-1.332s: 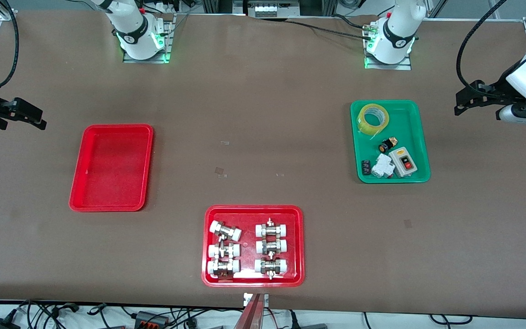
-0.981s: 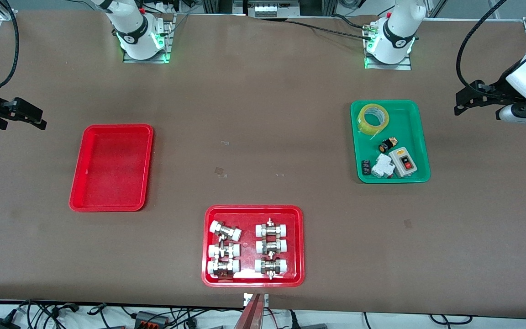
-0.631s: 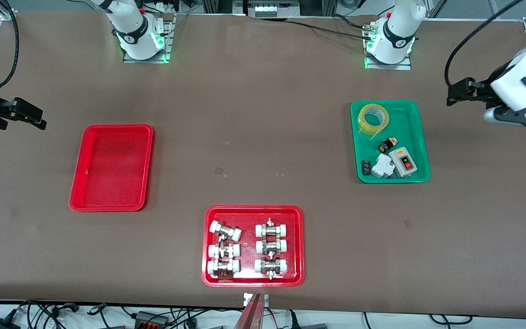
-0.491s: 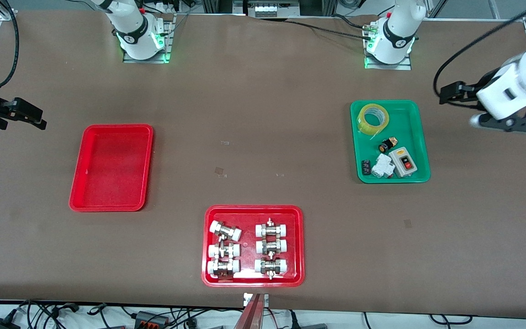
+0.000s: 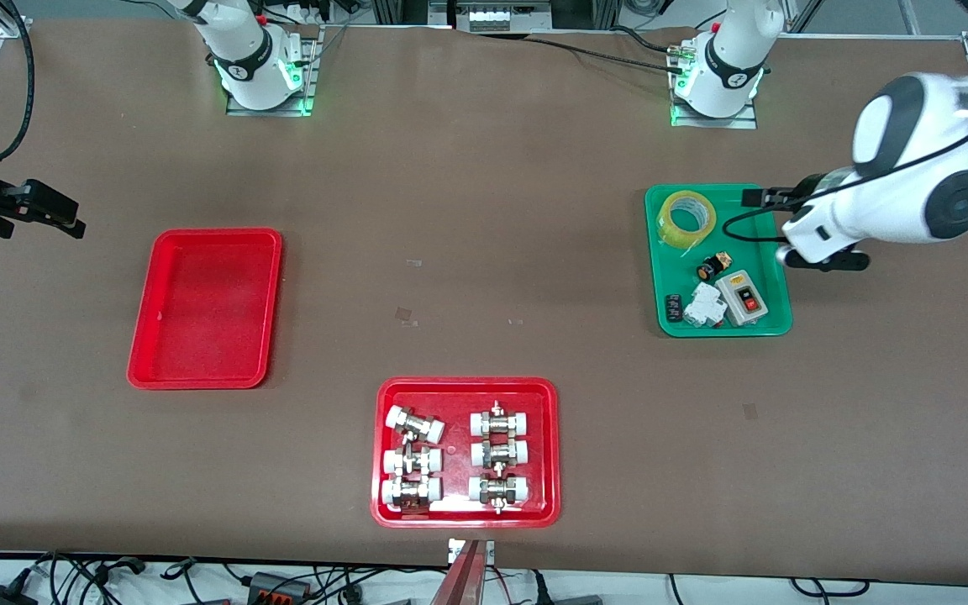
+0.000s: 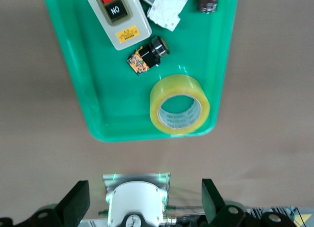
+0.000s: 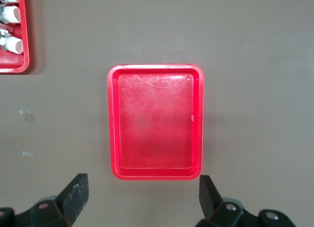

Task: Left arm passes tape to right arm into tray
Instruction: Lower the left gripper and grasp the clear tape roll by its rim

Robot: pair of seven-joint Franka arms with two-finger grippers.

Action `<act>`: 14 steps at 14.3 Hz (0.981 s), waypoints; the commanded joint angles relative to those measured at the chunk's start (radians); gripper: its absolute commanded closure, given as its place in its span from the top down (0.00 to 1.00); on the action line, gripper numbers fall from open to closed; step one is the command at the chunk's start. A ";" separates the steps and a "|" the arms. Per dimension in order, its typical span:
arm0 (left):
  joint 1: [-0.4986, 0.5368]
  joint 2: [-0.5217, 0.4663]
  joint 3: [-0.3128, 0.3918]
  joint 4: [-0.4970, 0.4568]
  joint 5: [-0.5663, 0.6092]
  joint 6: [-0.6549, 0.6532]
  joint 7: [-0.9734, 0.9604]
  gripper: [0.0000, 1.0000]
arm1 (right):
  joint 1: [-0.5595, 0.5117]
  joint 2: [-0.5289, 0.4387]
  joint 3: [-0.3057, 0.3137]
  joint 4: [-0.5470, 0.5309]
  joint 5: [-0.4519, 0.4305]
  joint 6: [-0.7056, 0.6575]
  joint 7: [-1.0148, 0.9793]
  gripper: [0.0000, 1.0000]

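Observation:
The whole roll of tape is wide, but its open hole [image 5: 686,218] leaves a narrow ring side [image 5: 709,223]. My left gripper will grab the roll by that side next.
The tape [image 5: 670,231], a yellow roll, lies flat in the green tray [image 5: 744,210], in the corner nearest the left arm's base. It also shows in the left wrist view [image 6: 157,101]. My left gripper [image 5: 824,260] hangs high over the green tray's edge at the left arm's end of the table. In its wrist view it [image 6: 144,187] is open and empty. The plain red tray [image 5: 207,307] is empty. My right gripper [image 7: 142,185] is open and empty, high up beside that tray [image 7: 157,124], and the right arm waits.
A second red tray [image 5: 467,395] with several metal pipe fittings sits nearer the front camera, mid-table; it also shows in the right wrist view [image 7: 14,65]. The green tray also holds a switch box [image 5: 742,296], a white part and small black parts.
The left arm has swung in from the table's end to over the green tray's edge, and its hand has turned downward. The right arm and the tape have not moved.

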 commanded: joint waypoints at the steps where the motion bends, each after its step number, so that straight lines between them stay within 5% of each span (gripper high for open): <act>1: 0.002 -0.037 -0.004 -0.187 -0.050 0.170 -0.015 1.00 | -0.013 -0.010 0.011 -0.004 -0.007 -0.006 -0.013 1.00; 5: 0.002 0.021 -0.006 -0.367 -0.093 0.442 -0.014 1.00 | -0.013 -0.010 0.013 -0.004 -0.007 -0.006 -0.015 1.00; 10: 0.003 0.132 -0.006 -0.372 -0.142 0.515 -0.009 0.98 | -0.013 -0.008 0.011 -0.004 -0.007 -0.008 -0.013 1.00; 12: 0.003 0.132 -0.004 -0.372 -0.142 0.516 -0.003 0.78 | -0.013 -0.008 0.013 -0.004 -0.007 -0.008 -0.013 1.00; 14: 0.003 0.133 -0.004 -0.372 -0.142 0.515 0.012 0.42 | -0.015 -0.008 0.011 -0.004 -0.006 -0.008 -0.013 1.00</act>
